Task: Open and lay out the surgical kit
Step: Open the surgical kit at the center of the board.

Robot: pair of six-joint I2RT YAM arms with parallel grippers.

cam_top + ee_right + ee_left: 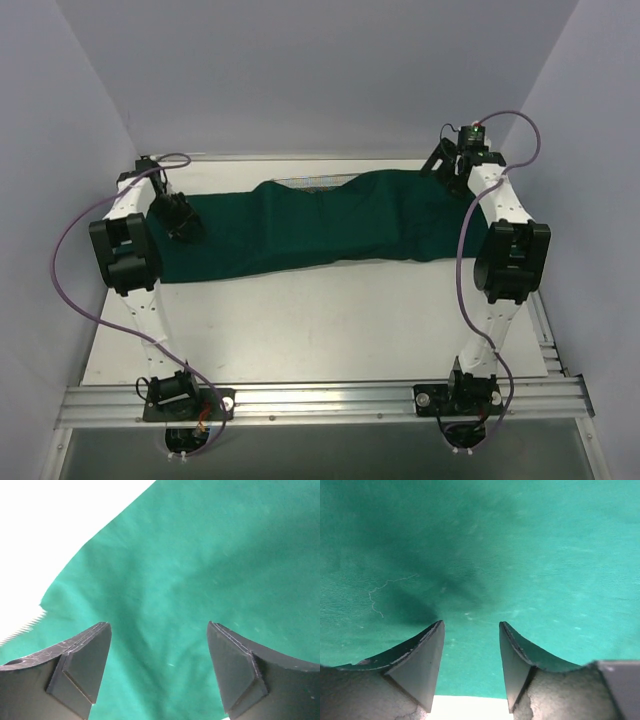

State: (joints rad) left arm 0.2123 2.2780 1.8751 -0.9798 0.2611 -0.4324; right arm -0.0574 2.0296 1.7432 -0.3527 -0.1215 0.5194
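Observation:
The green cloth (pixel 330 225) should be grabbed next by its far edge (pixel 426 172) with my right gripper. My gripper will then pull it toward me to open the kit.
The surgical kit lies under a dark green cloth (pixel 330 225) spread in a wide band across the far half of the table. A thin strip of silver mesh tray (pixel 315 183) peeks out at the cloth's far edge. My left gripper (pixel 185 226) hovers over the cloth's left end. In the left wrist view it (pixel 471 626) is open, with green cloth (pixel 480 555) and a strip of white table beneath it. My right gripper (pixel 441 165) is above the cloth's far right corner. It (pixel 159 626) stands wide open over rumpled cloth (pixel 200 570), holding nothing.
White tabletop (pixel 320 320) stretches from the cloth to the aluminium rail (pixel 320 400) at the arm bases. Purple cables (pixel 62 250) loop off both arms. Grey walls close in on three sides. The cloth's smooth edge (pixel 22 629) meets bare table (pixel 50 520).

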